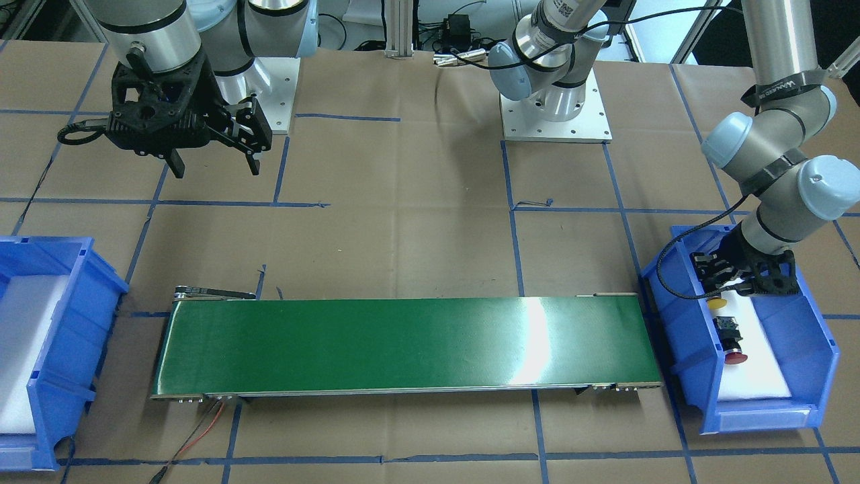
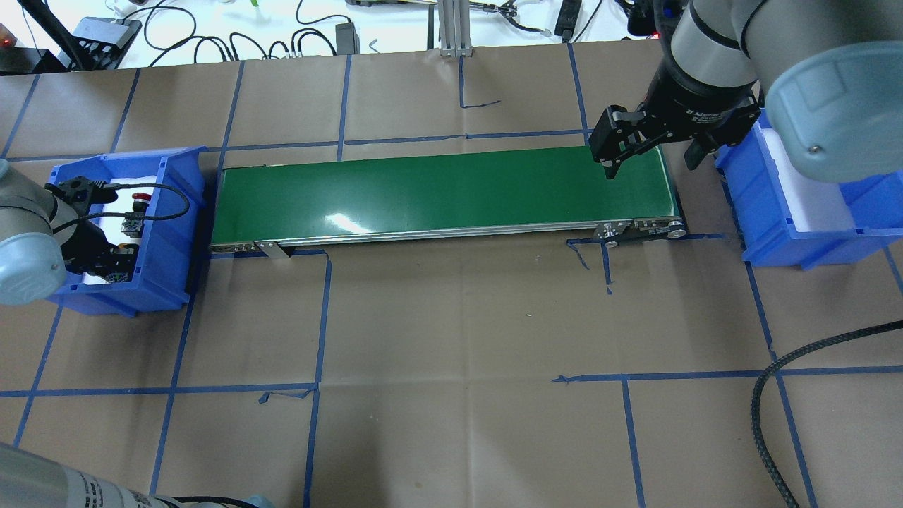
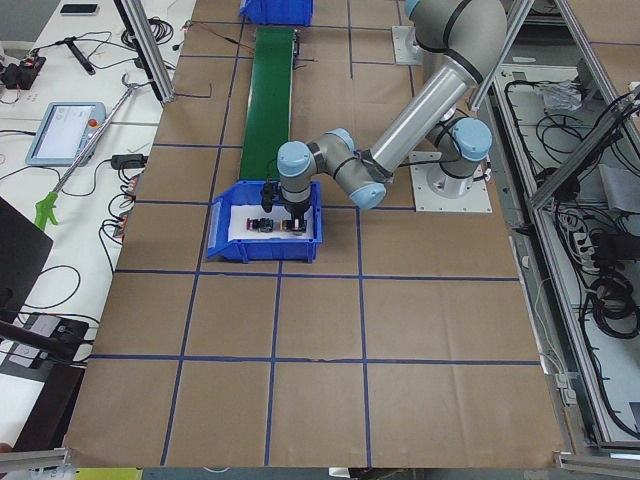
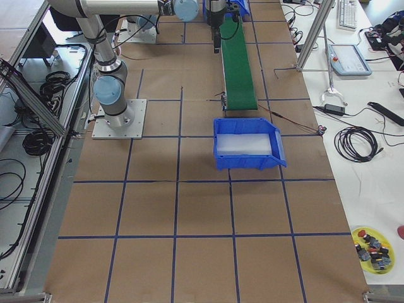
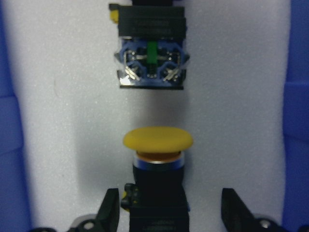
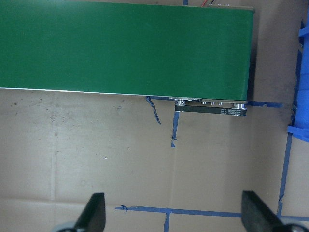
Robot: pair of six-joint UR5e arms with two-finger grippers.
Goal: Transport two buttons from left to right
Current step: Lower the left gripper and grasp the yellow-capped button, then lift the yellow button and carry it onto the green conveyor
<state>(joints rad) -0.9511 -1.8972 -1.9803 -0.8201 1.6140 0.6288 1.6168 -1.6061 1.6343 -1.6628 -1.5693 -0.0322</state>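
My left gripper is to carry the yellow-capped button out onto the green conveyor, so next it needs to grab the button by its black body [image 5: 159, 205].
The yellow-capped button [image 5: 157, 140] lies on white foam in the blue bin [image 1: 821, 349] on my left. My left gripper [image 5: 171, 212] is down in that bin. It is open, with its fingers [image 5: 109, 211] on either side of the button's black body and a gap on one side. The red-capped button [image 1: 732, 344] lies just beyond it, and its rear terminals [image 5: 151, 60] face the wrist camera. My right gripper [image 1: 215, 165] is open and empty. It hangs above the table near the far end of the green conveyor [image 1: 403, 343].
A second blue bin [image 1: 47, 336] with white foam stands past the conveyor's end on my right; it also shows in the overhead view [image 2: 776, 212]. The table is brown paper with a blue tape grid. Arm bases stand at the back.
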